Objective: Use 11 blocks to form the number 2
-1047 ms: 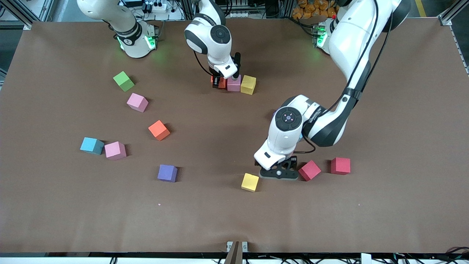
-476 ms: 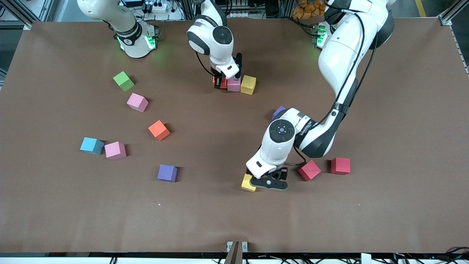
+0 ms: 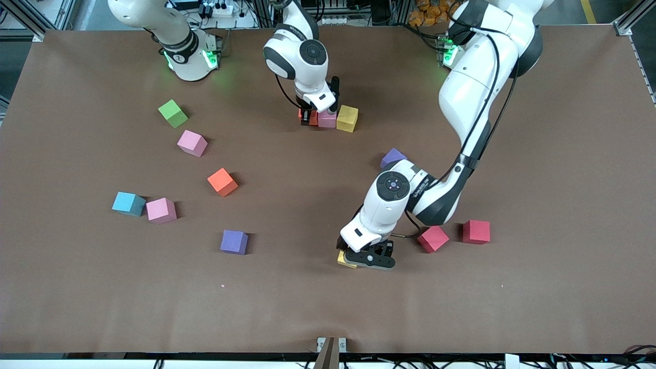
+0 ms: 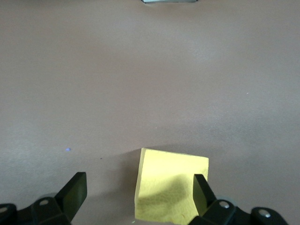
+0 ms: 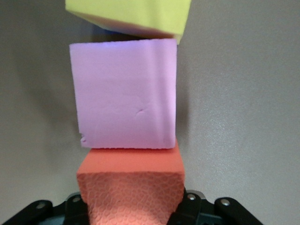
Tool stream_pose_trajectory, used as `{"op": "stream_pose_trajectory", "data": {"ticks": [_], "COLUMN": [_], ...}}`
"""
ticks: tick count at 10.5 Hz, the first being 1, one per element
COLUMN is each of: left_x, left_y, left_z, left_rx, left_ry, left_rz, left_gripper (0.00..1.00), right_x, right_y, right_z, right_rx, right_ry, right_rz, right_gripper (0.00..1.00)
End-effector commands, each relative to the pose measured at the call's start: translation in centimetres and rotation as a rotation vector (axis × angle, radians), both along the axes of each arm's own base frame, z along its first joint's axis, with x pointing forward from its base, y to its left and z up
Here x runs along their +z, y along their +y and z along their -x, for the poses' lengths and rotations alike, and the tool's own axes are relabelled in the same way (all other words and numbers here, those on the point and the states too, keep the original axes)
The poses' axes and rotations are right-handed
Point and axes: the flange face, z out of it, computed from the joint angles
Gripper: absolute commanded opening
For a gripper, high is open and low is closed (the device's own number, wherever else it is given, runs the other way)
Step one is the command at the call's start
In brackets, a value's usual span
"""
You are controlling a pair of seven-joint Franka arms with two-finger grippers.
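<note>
The yellow block (image 3: 343,260) is still below the fingers of my left gripper, so they would miss it if I closed now. I need to first lower my left gripper.
A row of three touching blocks lies near the robots' bases: orange (image 3: 311,117), pink (image 3: 327,119) and yellow (image 3: 347,118). My right gripper (image 3: 308,116) is shut on the orange block (image 5: 131,180), which is pressed against the pink one (image 5: 124,93); the yellow one (image 5: 126,16) sits at the row's end, slightly askew. My left gripper (image 3: 360,258) is low over a loose yellow block (image 3: 343,260), open. That block (image 4: 171,185) lies between the fingers (image 4: 74,192), close to one of them.
Loose blocks lie about the table: green (image 3: 172,113), pink (image 3: 192,143), orange (image 3: 222,181), light blue (image 3: 128,203), pink (image 3: 161,210), purple (image 3: 234,242), another purple (image 3: 393,157) by the left arm, and two red (image 3: 432,238) (image 3: 475,231).
My left gripper has slid toward the right arm's end of the table, from beside a red block to over the loose yellow block. The right gripper shifted slightly, still holding the orange block.
</note>
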Motion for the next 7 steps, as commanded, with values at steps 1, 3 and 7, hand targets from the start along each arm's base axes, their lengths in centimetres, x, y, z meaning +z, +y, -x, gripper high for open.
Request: {"op": "stream_pose_trajectory", "data": {"ticks": [1,3,7], "left_x": [0.2,-0.2,-0.9], "left_y": [-1.1,-1.4,-2.3], "left_z": [-0.2,-0.1,0.3], "left_rx": [-0.017,-0.002,0.03], "left_ry": [-0.036,-0.029,-0.051], "left_rz": [0.006,0.015,0.062], "left_gripper": [1.0,1.0,1.0], "right_x": [-0.7,-1.0,-1.3], "right_y": [0.6,0.7,0.7], "right_z": [0.3,0.2,0.2], "right_rx": [0.005,0.005,0.007], "right_ry": [-0.009,-0.01,-0.012], "right_rz": [0.007,0.006,0.007], "right_gripper": [0.41,0.42,1.0]}}
